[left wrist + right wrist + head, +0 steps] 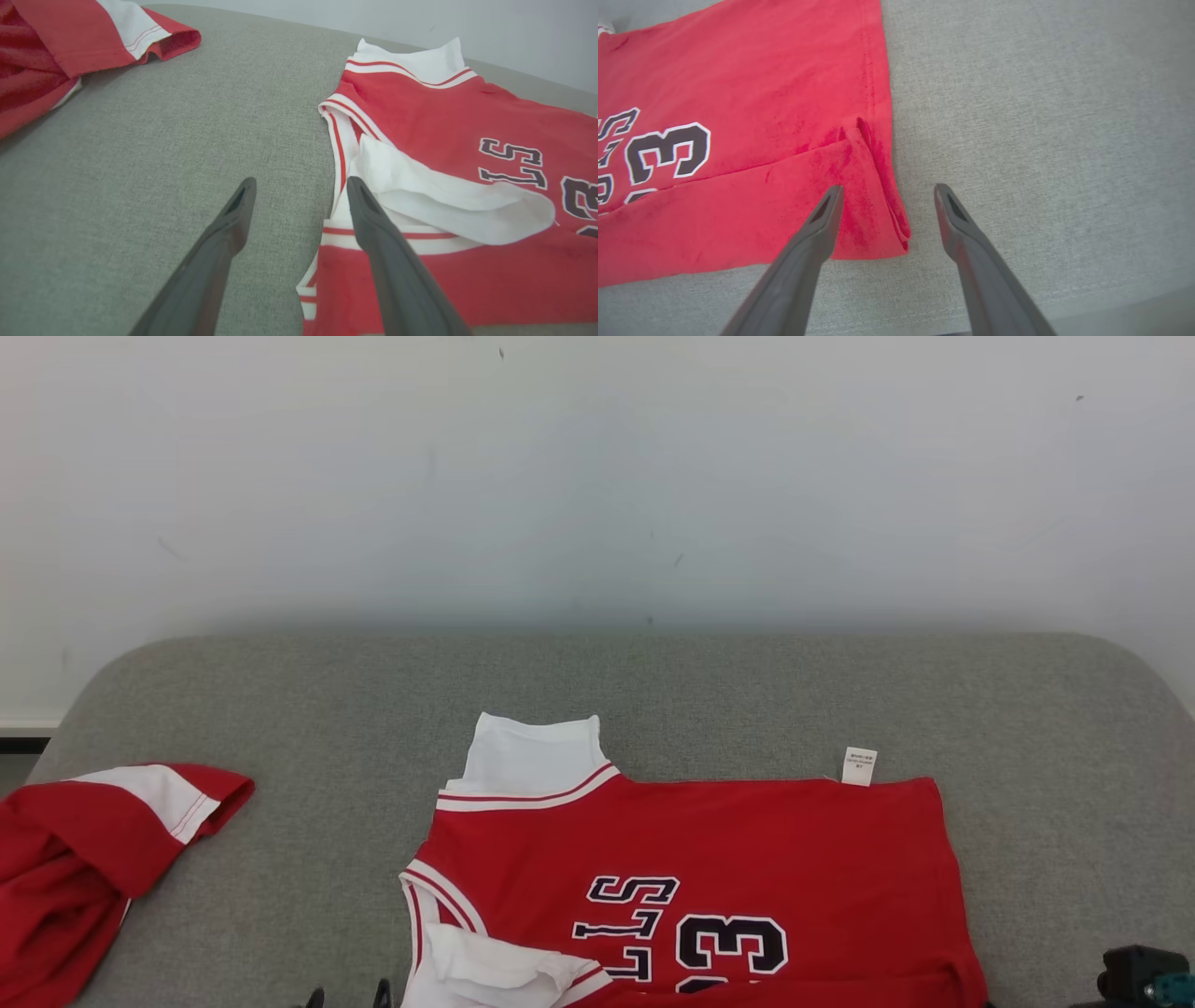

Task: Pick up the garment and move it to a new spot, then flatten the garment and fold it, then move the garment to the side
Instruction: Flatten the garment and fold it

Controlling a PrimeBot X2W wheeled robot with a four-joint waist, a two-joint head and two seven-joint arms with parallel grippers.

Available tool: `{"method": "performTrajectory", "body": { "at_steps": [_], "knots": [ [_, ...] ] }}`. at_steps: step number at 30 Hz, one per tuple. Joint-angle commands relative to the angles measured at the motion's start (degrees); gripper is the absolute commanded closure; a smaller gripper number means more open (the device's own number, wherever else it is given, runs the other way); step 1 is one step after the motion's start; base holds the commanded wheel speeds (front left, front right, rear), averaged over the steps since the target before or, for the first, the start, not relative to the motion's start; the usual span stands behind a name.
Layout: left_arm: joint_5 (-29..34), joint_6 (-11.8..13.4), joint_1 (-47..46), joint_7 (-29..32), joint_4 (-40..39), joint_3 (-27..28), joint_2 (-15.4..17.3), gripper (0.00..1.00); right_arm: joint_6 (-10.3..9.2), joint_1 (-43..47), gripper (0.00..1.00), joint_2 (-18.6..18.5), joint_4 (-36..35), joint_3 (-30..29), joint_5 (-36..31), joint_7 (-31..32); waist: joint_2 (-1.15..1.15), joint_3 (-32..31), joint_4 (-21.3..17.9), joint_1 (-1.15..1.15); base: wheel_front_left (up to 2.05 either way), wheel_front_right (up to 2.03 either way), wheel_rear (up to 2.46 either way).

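My left gripper grabs the far white sleeve by its edge point(535, 728) next, to fold the jersey point(739, 840) over.
The garment point(691, 859) is a red jersey with white sleeves and dark lettering, lying flat on the grey padded surface point(653, 691). Its near long edge is folded over the front, and one white sleeve point(448, 205) lies turned in on top. My left gripper point(300, 184) stands open at the jersey's sleeve end point(444, 116), one finger over the cloth edge and the other over bare padding, holding nothing. Its fingertips point(381, 994) peek in at the head view's bottom edge. My right gripper point(886, 191) is open above the folded hem corner point(878, 219), gripping nothing.
A second red and white garment point(84, 859) lies crumpled at the surface's left end, also in the left wrist view's top left point(70, 42). A white label point(859, 766) sticks out of the jersey's far edge. A pale wall rises behind. Part of my right arm point(1134, 975) sits at the lower right.
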Motion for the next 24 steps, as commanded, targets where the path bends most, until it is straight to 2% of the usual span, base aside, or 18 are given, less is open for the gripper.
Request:
{"method": "performTrajectory", "body": {
  "at_steps": [1,6,9,18,24],
  "knots": [
    [0.9,-0.5,-1.5,0.3,-0.2,-0.2,0.5,0.00,-0.13,-0.9,0.00,0.0,-0.8,-0.3,-0.9,0.3,0.00,0.2,-0.2,0.01,0.00,0.00,0.00],
    [2.2,-1.8,-8.8,3.0,1.1,-1.1,1.3,0.00,-0.13,-4.7,0.00,-1.1,-4.4,0.3,-2.1,0.7,0.00,2.1,-1.5,0.01,0.00,0.00,0.00],
    [2.5,-1.9,-14.2,6.0,2.5,-1.7,-0.1,0.00,-0.13,-7.9,0.00,-1.9,-5.4,2.0,-3.4,-0.6,0.00,4.1,-2.8,0.01,0.00,0.00,0.00],
    [2.0,-5.0,-31.9,11.1,13.3,-0.4,-0.4,0.00,-0.13,-19.4,0.00,-1.3,-2.8,13.8,-2.8,-5.1,0.00,15.8,-10.4,0.01,0.00,0.00,0.00],
    [3.6,-8.0,-42.5,14.1,21.3,-1.9,-0.6,0.00,-0.13,-23.8,0.00,-2.3,-0.9,17.2,-1.7,-7.7,0.00,22.2,-12.6,0.01,0.00,0.00,0.00]
  ]
}}
